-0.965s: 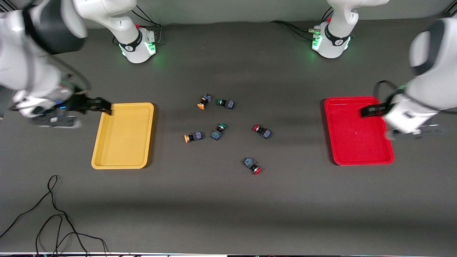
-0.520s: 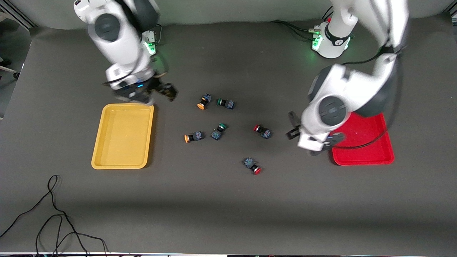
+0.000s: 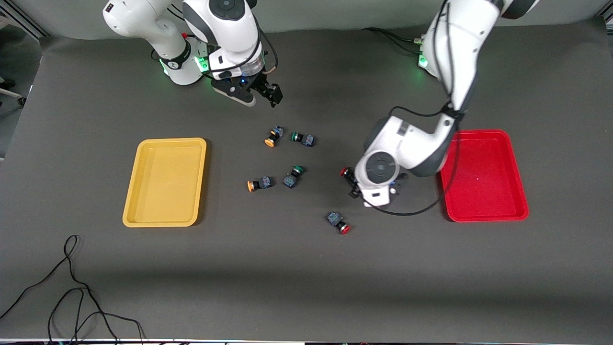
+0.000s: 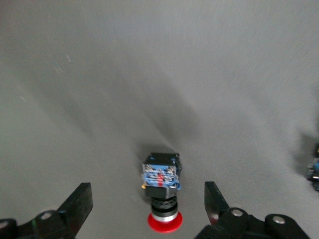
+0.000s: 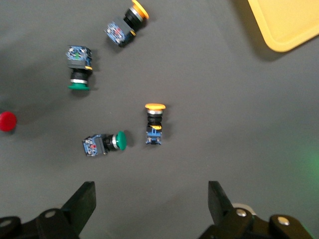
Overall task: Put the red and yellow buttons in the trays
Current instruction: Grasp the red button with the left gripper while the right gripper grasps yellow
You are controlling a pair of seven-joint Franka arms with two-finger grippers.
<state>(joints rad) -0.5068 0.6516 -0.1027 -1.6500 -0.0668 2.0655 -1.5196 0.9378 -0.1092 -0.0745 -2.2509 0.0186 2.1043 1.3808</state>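
Observation:
Next, the left gripper grabs the red-capped button's black neck [image 4: 164,203], to place the button in the red tray.
My left gripper [image 3: 353,184] is open, low over a red-capped button [image 3: 344,171], which lies on its side between the fingers in the left wrist view [image 4: 162,194]. A second red button [image 3: 339,223] lies nearer the front camera. Two yellow-capped buttons [image 3: 271,137] [image 3: 258,184] lie mid-table; both show in the right wrist view [image 5: 154,124] [image 5: 124,22]. My right gripper [image 3: 274,98] is open and empty, over the table between its base and the buttons [image 5: 151,199]. The yellow tray [image 3: 165,141] and red tray [image 3: 479,132] hold nothing.
Two green-capped buttons [image 3: 302,138] [image 3: 293,175] lie among the others, each close to a yellow one. A black cable [image 3: 72,287] lies loose at the table's front corner, toward the right arm's end.
Both arms swung in from the trays' ends toward the middle. The left gripper came down over a red button; the right gripper moved from the yellow tray toward the buttons. The buttons have not moved.

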